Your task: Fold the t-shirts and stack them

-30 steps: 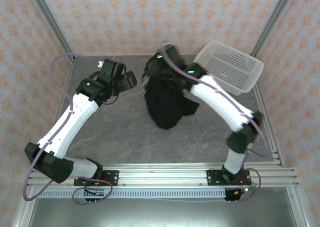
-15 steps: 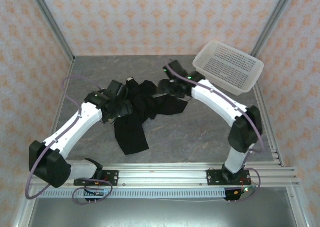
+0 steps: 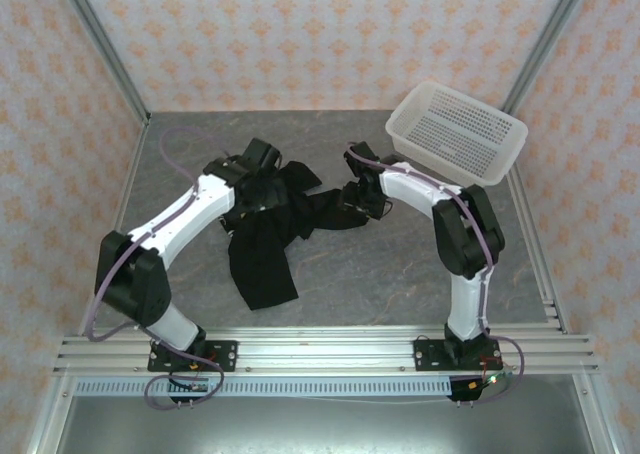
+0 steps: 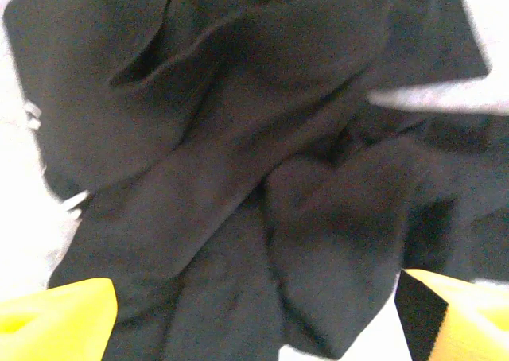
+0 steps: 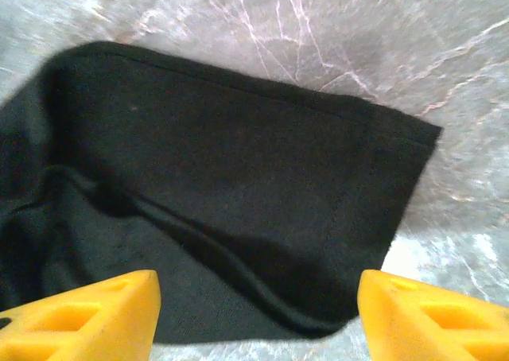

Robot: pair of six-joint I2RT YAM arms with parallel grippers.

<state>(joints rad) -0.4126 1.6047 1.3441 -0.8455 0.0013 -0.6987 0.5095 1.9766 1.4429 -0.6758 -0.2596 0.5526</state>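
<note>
The black t-shirt's cloth is crumpled. My right gripper should next grab its sleeve near its hemmed edge [image 3: 361,217] [image 5: 308,259], to spread the cloth flat for folding.
One black t-shirt [image 3: 265,264] lies crumpled on the grey table, plain black side showing, with a long flap stretching toward the near edge. My left gripper [image 3: 268,174] hovers over its upper left folds. In the left wrist view the left gripper [image 4: 258,321] is open, its yellow fingertips [image 4: 56,317] wide apart above bunched black cloth [image 4: 238,138]. My right gripper [image 3: 355,196] is at the shirt's right end. It is open [image 5: 258,317] over a flat sleeve [image 5: 199,162] with a hemmed edge, holding nothing.
A white perforated basket [image 3: 455,134] sits tilted at the back right corner. Bare marble-grey table [image 3: 400,264] lies to the right of the shirt and in front of it. Metal frame posts and patterned walls close in the sides and back.
The right gripper had the shirt bunched up at the back; it has let go, and the shirt now lies spread on the table. The left gripper has moved right, onto the shirt.
</note>
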